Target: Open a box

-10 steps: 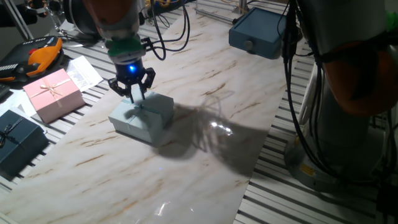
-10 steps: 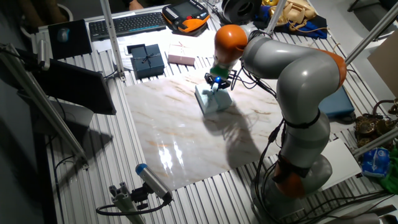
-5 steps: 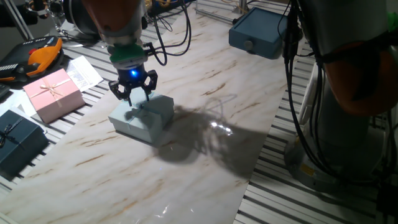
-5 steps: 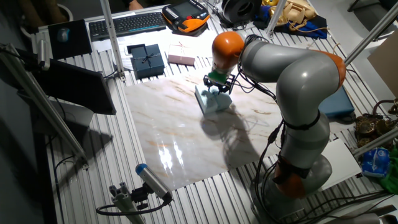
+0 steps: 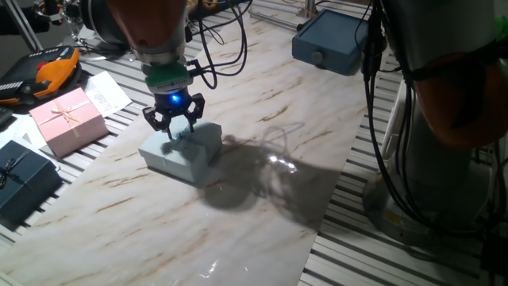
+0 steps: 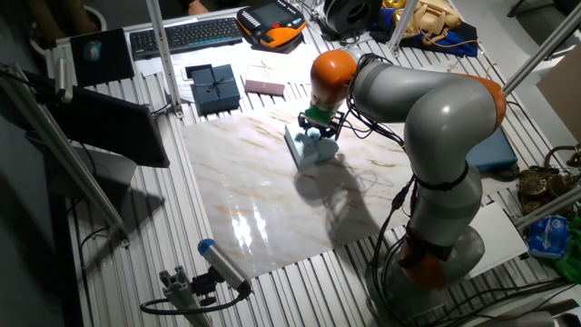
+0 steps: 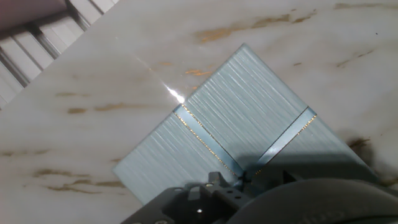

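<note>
I should next grip the lid by the ribbon knot at its centre (image 5: 180,137) with my gripper, and that is to open the pale blue box (image 5: 184,151).
The pale blue box (image 5: 184,151) stands on the marble board with its lid on. It also shows in the other fixed view (image 6: 311,148). In the hand view the lid (image 7: 236,118) fills the middle, with a thin ribbon crossing it. My gripper (image 5: 175,123) hangs over the lid's middle, where the ribbons cross, jaws spread and empty. It shows in the other fixed view (image 6: 315,130) as well. In the hand view only the gripper's dark body shows at the bottom edge. Whether the fingertips touch the lid cannot be told.
A pink ribboned box (image 5: 67,119) and a dark navy ribboned box (image 5: 24,184) lie left of the board. A blue-grey device (image 5: 329,44) sits at the far right. My arm's base (image 6: 436,245) stands beside the board. A keyboard (image 6: 186,34) lies at the back.
My gripper has shifted slightly sideways over the lid and turned a little. The box has not moved and its lid stays on.
</note>
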Controlling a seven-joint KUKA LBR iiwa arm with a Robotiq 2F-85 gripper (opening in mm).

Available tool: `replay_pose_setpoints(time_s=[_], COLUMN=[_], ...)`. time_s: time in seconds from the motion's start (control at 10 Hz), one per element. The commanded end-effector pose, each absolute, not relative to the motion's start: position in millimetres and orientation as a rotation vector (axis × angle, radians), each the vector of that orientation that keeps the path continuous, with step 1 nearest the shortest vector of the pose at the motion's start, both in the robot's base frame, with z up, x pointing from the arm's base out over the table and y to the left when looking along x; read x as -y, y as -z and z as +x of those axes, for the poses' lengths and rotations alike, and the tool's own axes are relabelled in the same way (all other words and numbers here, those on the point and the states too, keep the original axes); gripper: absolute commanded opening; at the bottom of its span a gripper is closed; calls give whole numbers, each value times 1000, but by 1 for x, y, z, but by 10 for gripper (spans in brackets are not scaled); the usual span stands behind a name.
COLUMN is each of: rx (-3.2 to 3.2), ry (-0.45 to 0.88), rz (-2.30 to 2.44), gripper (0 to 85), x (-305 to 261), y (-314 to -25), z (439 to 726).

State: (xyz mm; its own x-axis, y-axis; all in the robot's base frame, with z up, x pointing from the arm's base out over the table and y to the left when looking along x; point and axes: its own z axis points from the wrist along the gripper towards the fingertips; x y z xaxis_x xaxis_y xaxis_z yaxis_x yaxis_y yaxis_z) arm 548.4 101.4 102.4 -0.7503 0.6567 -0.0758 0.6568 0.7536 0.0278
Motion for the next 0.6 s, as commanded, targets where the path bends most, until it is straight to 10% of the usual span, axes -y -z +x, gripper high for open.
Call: replay_pose_setpoints(time_s=[0.0,0.1,0.5], rx=[-2866,-2868,-2868], ry=[1,2,6], rz=[1075,1073,1068], gripper=[510,340,340], x=[-102,-102,-102], y=[-102,-102,-97], z=[548,547,546])
